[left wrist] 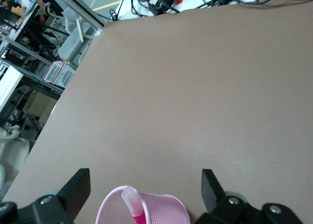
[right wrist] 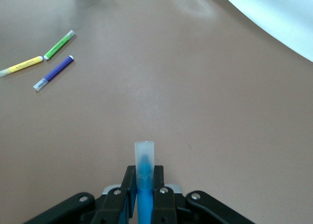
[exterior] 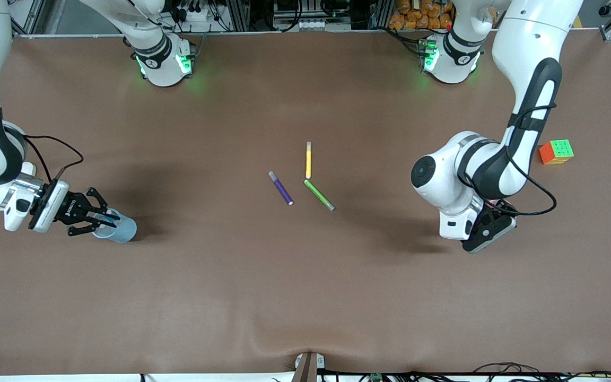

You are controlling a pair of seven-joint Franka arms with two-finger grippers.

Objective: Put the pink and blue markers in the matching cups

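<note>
The blue marker is at the light blue cup's opening [exterior: 110,223] and would rest inside, so it is time for my right gripper to open now.
My right gripper [exterior: 98,216] is shut on the blue marker [exterior: 108,216], at the mouth of the light blue cup [exterior: 121,230] near the right arm's end of the table. In the right wrist view the blue marker [right wrist: 145,177] sticks out between the shut fingers [right wrist: 128,185], pale cap end forward. My left gripper [left wrist: 145,185] is open, one finger on each side of the light pink cup [left wrist: 161,212]. The pink marker [left wrist: 134,207] stands in that cup, pale cap end up. In the front view the left gripper [exterior: 490,228] hides the pink cup.
A purple pen [exterior: 281,188], a yellow pen [exterior: 308,160] and a green pen [exterior: 319,194] lie mid-table; they also show in the right wrist view [right wrist: 54,73]. A colour cube [exterior: 556,152] sits near the left arm's end.
</note>
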